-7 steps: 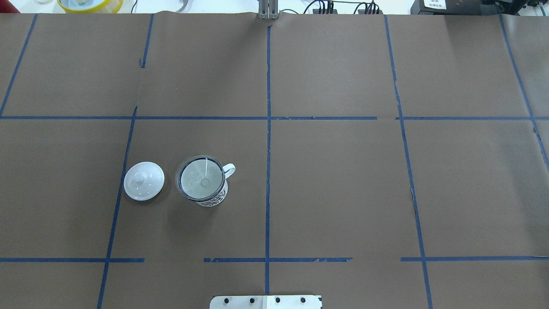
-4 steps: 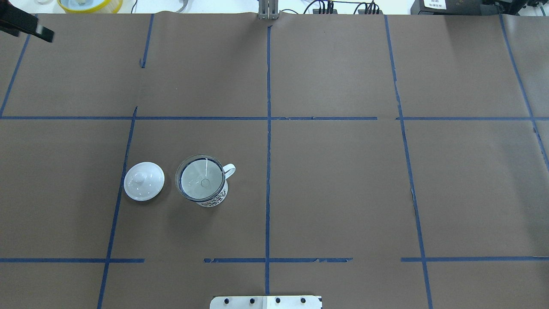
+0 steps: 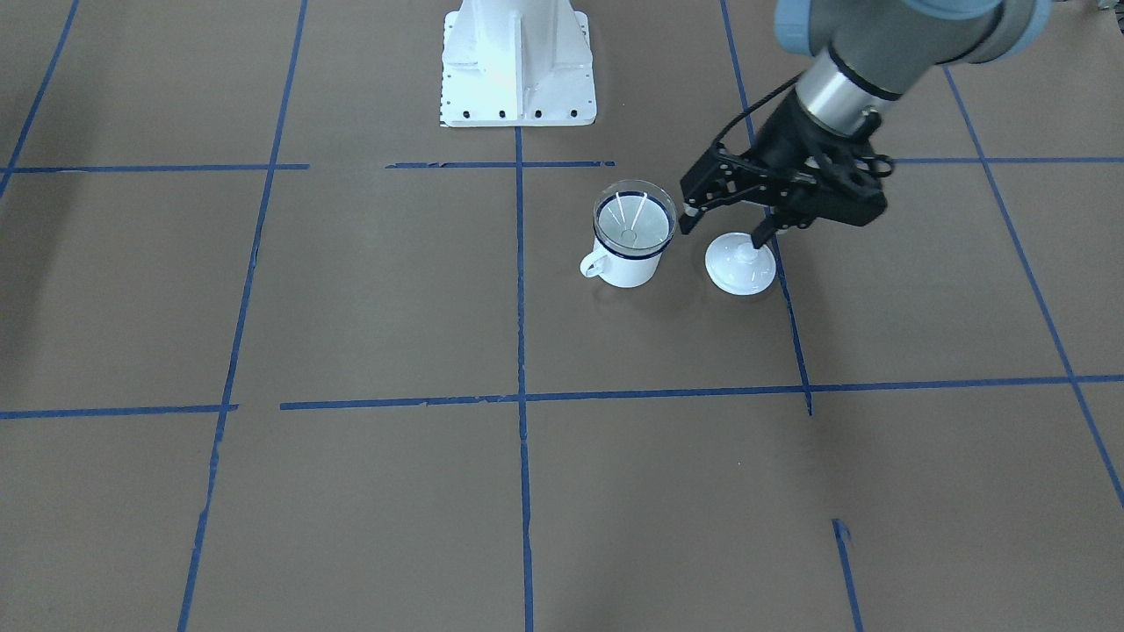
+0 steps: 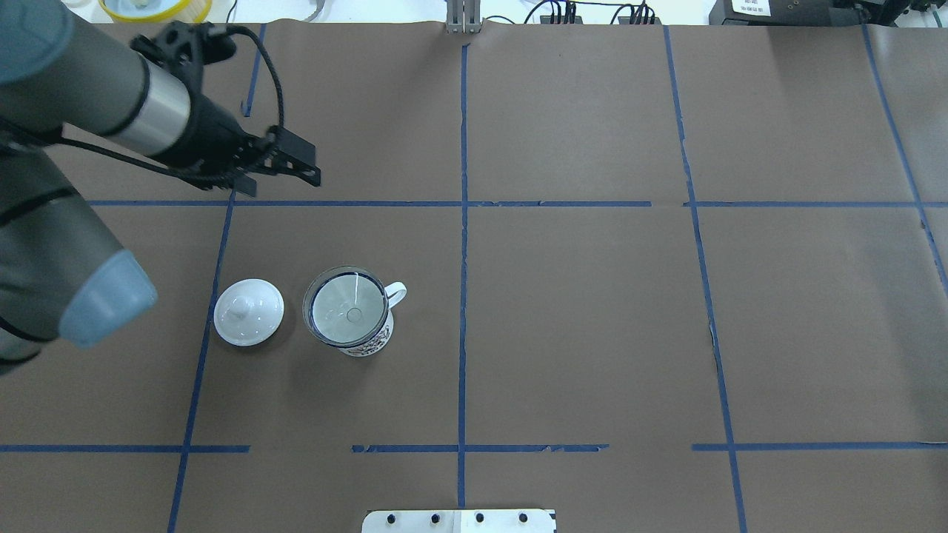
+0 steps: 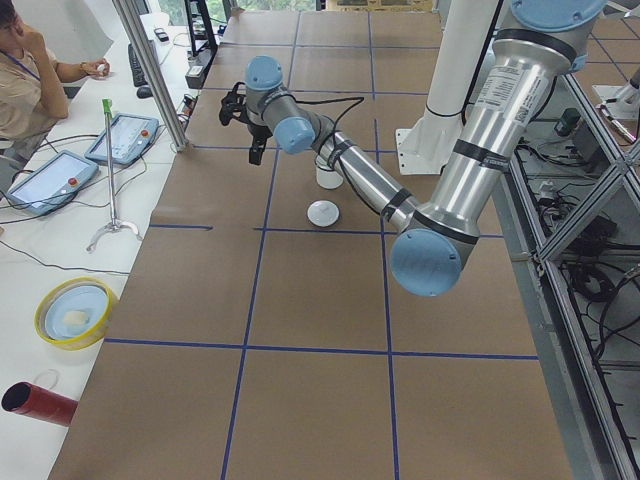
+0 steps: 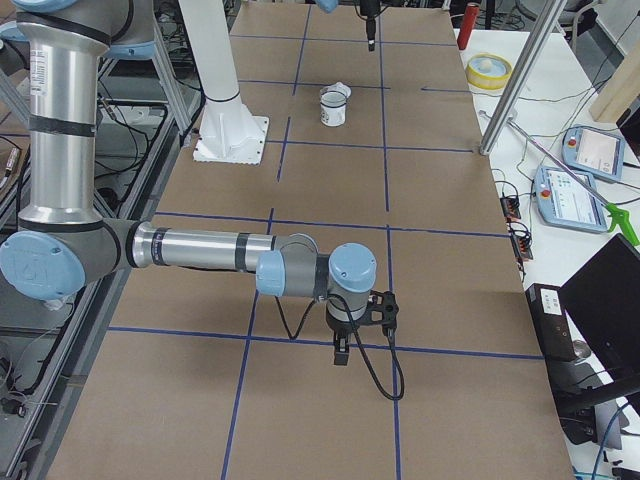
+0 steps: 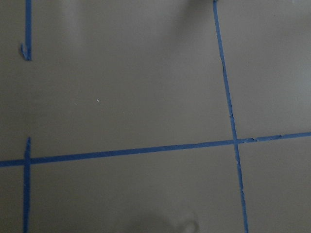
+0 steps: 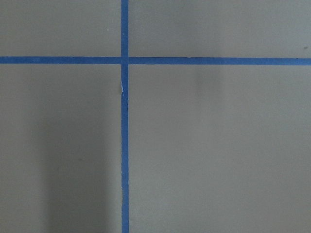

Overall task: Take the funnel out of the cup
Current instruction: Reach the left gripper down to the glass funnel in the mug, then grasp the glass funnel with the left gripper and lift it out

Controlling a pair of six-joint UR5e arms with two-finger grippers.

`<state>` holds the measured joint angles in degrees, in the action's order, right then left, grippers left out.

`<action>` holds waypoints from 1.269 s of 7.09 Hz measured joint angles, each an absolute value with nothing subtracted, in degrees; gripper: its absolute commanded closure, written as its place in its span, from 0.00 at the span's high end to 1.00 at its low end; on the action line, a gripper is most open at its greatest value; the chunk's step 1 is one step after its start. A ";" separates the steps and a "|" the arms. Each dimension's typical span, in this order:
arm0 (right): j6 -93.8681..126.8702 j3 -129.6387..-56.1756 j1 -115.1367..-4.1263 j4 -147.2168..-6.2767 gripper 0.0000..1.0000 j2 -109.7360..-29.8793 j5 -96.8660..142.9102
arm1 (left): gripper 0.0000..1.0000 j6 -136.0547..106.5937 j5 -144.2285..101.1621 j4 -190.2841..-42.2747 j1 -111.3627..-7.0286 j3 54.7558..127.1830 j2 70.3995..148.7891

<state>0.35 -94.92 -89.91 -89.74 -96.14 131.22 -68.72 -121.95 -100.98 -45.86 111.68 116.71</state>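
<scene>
The robot's left gripper will next grab the clear plastic funnel by its wide rim (image 3: 635, 181), to take it off the white cup (image 3: 627, 269).
The clear funnel (image 4: 348, 312) sits in the white blue-rimmed cup (image 4: 368, 345), left of the table's middle; the cup's handle points away from me and to the right. Both show in the front view, funnel (image 3: 634, 225) and cup (image 3: 627, 269). My left gripper (image 4: 280, 181) is open and empty, held high, farther out than the cup and a little to its left. In the front view it (image 3: 724, 230) hangs above the gap between the cup and the lid. My right gripper (image 6: 340, 350) shows only in the right side view, far from the cup; it is open and empty.
A white domed lid with a knob (image 4: 249, 312) lies just left of the cup on the brown paper with blue tape lines. The robot base (image 3: 516, 61) stands at the near edge. A yellow bowl (image 4: 154, 7) sits beyond the far left corner.
My left arm has swung in from the far left corner toward the table's middle, and its open gripper now shows fully. Cup, funnel and lid have not moved.
</scene>
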 measured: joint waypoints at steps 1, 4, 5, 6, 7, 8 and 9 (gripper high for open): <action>0.35 -94.92 -89.91 -89.73 1.00 -96.15 131.22 | 1.00 -73.78 -116.89 -96.32 -40.36 112.05 119.62; 0.35 -94.92 -89.91 -89.74 1.00 -96.15 131.22 | 1.00 -80.55 -106.71 -84.28 -31.13 109.67 126.11; 0.35 -94.92 -89.91 -89.74 1.00 -96.15 131.22 | 0.90 -80.94 -105.10 -83.75 -29.83 107.56 126.82; 0.35 -94.92 -89.91 -89.74 1.00 -96.15 131.22 | 0.68 -81.04 -104.12 -83.63 -28.76 106.30 127.06; 0.35 -94.92 -89.91 -89.74 1.00 -96.15 131.22 | 0.35 -80.99 -103.73 -83.62 -28.15 105.79 127.14; 0.35 -94.92 -89.91 -89.74 1.00 -96.14 131.22 | 0.00 -80.84 -103.60 -83.62 -27.89 105.63 127.16; 0.35 -94.92 -89.91 -89.74 1.00 -96.12 131.22 | 0.00 -80.75 -103.56 -83.60 -27.82 105.59 127.14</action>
<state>0.35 -94.92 -89.91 -89.74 -96.12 131.22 -80.75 -103.56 -83.60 -27.82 105.59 127.14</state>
